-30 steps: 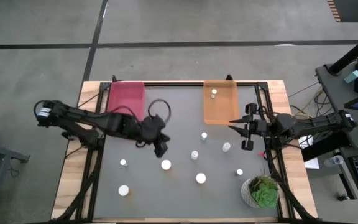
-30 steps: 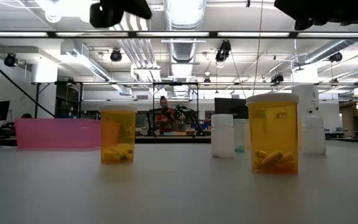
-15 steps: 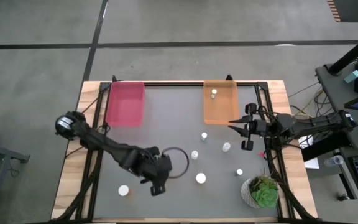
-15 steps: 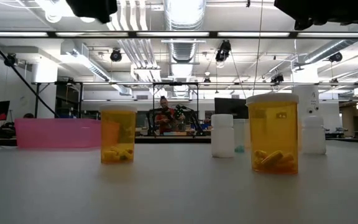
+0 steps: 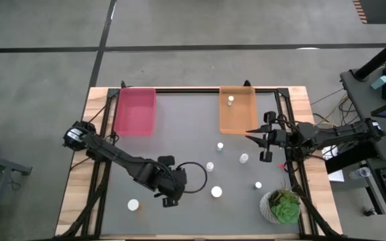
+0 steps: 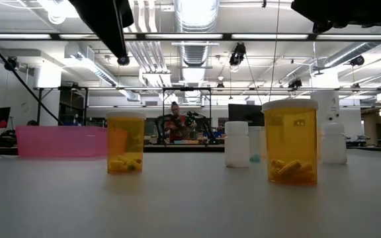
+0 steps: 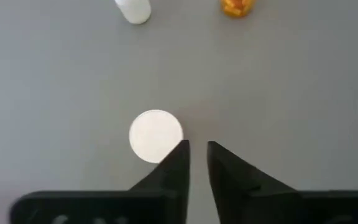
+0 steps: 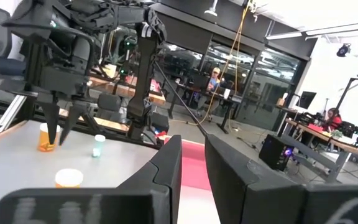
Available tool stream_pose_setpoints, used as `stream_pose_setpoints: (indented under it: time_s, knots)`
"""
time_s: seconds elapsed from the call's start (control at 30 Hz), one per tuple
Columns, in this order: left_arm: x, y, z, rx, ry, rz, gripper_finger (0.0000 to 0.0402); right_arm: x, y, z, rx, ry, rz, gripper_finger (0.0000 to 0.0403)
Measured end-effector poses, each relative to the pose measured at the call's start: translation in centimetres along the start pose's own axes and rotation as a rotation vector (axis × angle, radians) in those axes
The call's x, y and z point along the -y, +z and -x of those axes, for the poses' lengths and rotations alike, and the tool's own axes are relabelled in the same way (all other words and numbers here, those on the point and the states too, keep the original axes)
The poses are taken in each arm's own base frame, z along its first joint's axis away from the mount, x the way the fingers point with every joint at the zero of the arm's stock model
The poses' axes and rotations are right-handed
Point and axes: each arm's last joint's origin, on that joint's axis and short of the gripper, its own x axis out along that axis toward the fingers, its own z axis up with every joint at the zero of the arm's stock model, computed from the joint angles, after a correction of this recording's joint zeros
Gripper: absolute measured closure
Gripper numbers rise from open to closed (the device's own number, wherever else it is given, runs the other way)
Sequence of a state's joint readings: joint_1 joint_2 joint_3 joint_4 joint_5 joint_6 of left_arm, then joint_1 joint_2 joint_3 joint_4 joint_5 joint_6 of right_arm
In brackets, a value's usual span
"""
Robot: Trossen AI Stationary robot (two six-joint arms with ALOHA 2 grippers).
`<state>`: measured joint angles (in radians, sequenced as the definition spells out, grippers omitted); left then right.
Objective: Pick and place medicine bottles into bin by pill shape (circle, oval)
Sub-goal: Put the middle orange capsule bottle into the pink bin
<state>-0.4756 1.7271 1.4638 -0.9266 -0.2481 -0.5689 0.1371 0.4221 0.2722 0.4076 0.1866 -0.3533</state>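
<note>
The left gripper grabs the medicine bottle by its white cap (image 7: 156, 135) next. Then I sort the bottle into a bin by pill shape.
Small white-capped medicine bottles stand scattered on the grey table: one (image 5: 210, 166) at the middle, another (image 5: 216, 192) nearer the front, others (image 5: 244, 158) to the right. One bottle (image 5: 230, 100) stands in the orange bin (image 5: 246, 115). My left gripper (image 5: 171, 198) hangs slightly open over the front middle. In the left wrist view a white cap (image 7: 156, 135) lies just beside one finger of the left gripper (image 7: 197, 149), with nothing between the fingers. My right gripper (image 5: 252, 132) waits shut by the orange bin's right side, holding nothing, as its wrist view (image 8: 193, 146) shows.
A pink bin (image 5: 135, 110) sits at the back left. A green plant in a white pot (image 5: 283, 206) stands at the front right corner. The low view has two amber bottles (image 6: 126, 142) (image 6: 290, 142) close to the camera. A lone bottle (image 5: 133, 205) stands front left.
My left arm swung from the table's middle toward the front, and its gripper now hovers beside a white-capped bottle. The right arm has not moved.
</note>
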Motion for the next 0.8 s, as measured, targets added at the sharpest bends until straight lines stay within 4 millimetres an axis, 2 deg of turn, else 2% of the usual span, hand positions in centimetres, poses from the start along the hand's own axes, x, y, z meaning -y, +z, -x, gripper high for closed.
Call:
stream_pose_setpoints:
  time_s: [0.27,0.47,0.57,0.8]
  knots:
    - [-0.3,-0.8,-1.6,-0.004,0.016,-0.005,0.0220,0.0,-0.1,0.0,-0.007,0.003,-0.016,0.0339]
    - [-0.3,-1.1,-3.0,0.083,0.043,-0.015,0.0133,0.0,-0.1,0.0,-0.011,0.004,-0.021,0.0339]
    - [-0.5,-1.3,-3.4,0.086,0.046,-0.010,0.0114,-0.1,-0.1,0.0,-0.013,0.005,-0.021,0.0339]
    - [-1.1,-1.2,-3.8,0.089,0.079,-0.027,0.0111,-0.1,-0.2,0.0,-0.014,0.005,-0.018,0.0339]
